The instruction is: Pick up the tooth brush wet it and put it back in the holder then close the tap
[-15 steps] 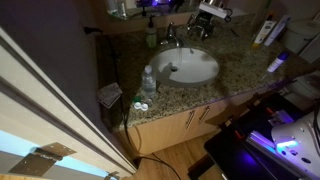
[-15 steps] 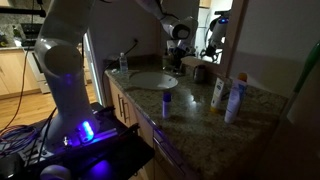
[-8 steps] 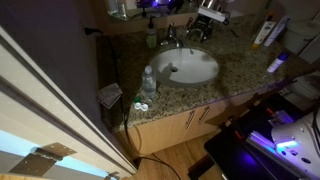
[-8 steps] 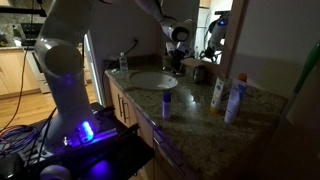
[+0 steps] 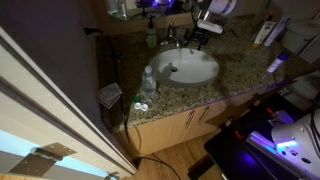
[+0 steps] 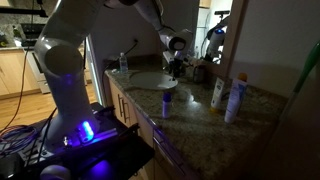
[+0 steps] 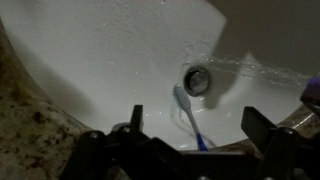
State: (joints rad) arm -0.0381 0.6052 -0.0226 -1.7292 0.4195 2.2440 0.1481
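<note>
I need to move my gripper about 3 cm outward and lower it about 1 cm before I close it on the toothbrush. The toothbrush is lined up between my open fingers but is below them.
The tooth brush [image 7: 187, 113], white head and blue handle, lies in the white basin [image 7: 100, 60] with its head beside the drain [image 7: 197, 80]. Its handle end is hidden behind my gripper's body. My gripper [image 7: 195, 125] is open, its dark fingers [image 7: 135, 120] standing wide on either side of the brush without touching it. In both exterior views the gripper [image 5: 201, 30] [image 6: 176, 64] hangs over the back of the basin next to the tap [image 5: 172, 38]. A greyish cup that may be the holder [image 6: 200, 72] stands behind it. A thin streak of water [image 7: 250, 68] crosses the basin.
A green soap bottle [image 5: 151, 38] stands at the back and a clear water bottle [image 5: 148, 82] at the front of the granite counter [image 5: 240, 70]. Tall bottles [image 6: 226, 97] and a small blue-capped tube [image 6: 166, 102] stand along the counter. A mirror [image 6: 215, 30] backs it.
My gripper has come down and moved in over the basin, staying open. The things on the counter have not moved.
</note>
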